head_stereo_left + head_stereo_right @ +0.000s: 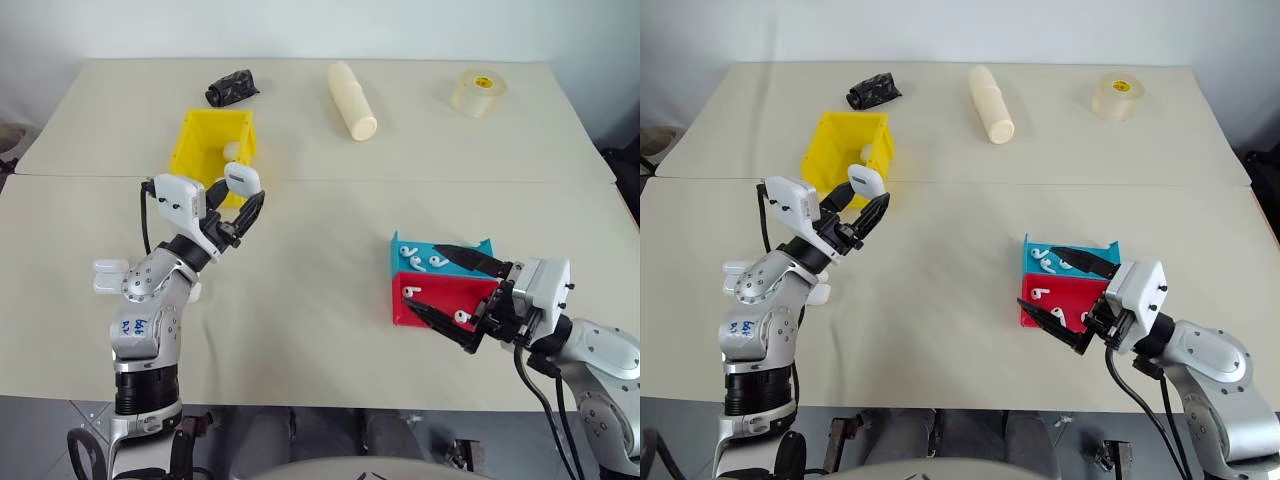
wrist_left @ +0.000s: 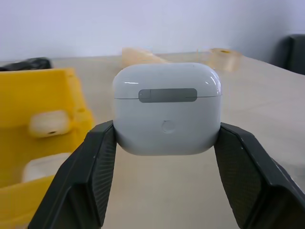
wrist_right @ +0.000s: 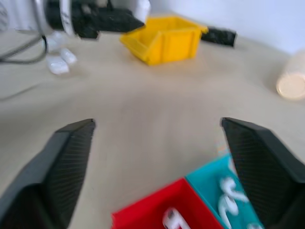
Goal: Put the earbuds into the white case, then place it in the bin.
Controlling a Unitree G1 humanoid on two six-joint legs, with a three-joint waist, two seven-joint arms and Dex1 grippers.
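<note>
My left gripper is holding the white case (image 2: 167, 109) beside the yellow bin (image 2: 43, 138), outside the bin's rim. I need to move the case about 11 cm across, over the bin, and about 2 cm up before I open my left gripper.
My left gripper (image 1: 243, 196) is shut on the white case (image 2: 167, 107), which sits closed between the two black fingers. It hovers just in front of the near right corner of the yellow bin (image 1: 203, 148), where two other white cases (image 1: 232, 151) lie inside. At the right, my right gripper (image 1: 424, 278) stands wide open with nothing between its fingers. It reaches over a blue tray (image 1: 470, 248) and a red tray (image 1: 445, 290). Small white earbuds (image 1: 411, 259) lie in the blue tray, and others (image 1: 462, 317) in the red one.
At the far side of the table are a crumpled black object (image 1: 232, 87), a cream cylinder (image 1: 352, 100) lying down and a roll of clear tape (image 1: 478, 92). Small white cases (image 1: 110, 270) rest on the table beside my left arm.
</note>
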